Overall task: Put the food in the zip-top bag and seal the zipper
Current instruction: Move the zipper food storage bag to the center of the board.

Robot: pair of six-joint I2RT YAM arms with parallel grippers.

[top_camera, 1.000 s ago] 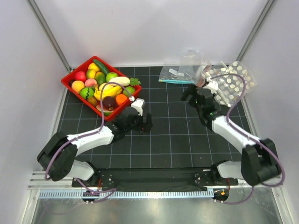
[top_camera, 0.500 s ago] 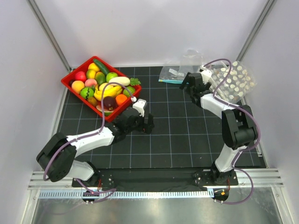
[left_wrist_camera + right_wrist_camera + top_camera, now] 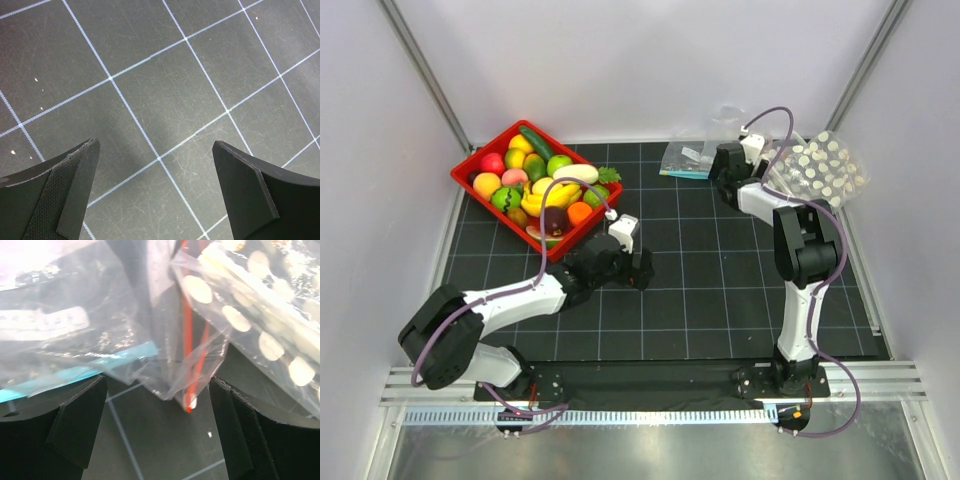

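Observation:
The right gripper grips the near corner of the bag beside the orange-red zipper next, to draw the zip-top bag [image 3: 170, 325] onto empty mat for the food.
The food [image 3: 542, 182], glossy toy fruits and vegetables, is piled in a red basket [image 3: 470, 165] at the back left. The zip-top bag [image 3: 170, 325] is crinkly and clear, and its orange-red zipper [image 3: 192, 350] hangs down to a corner just ahead of my right gripper [image 3: 160, 410]. That gripper is open, its fingers on either side below that corner, not touching it. In the top view it [image 3: 725, 168] sits among the bags at the back. My left gripper [image 3: 638, 268] is open and empty over the bare mat [image 3: 160, 100], right of the basket.
A clear bag with a teal strip [image 3: 75, 372] lies left of the zip-top bag; it also shows in the top view [image 3: 685, 160]. A white-dotted bag [image 3: 260, 315] lies to its right and shows in the top view [image 3: 820, 170]. The walls stand close behind.
My right arm has swung from the right middle of the mat to the back, bringing its gripper up to the bags. My left gripper has shifted slightly right.

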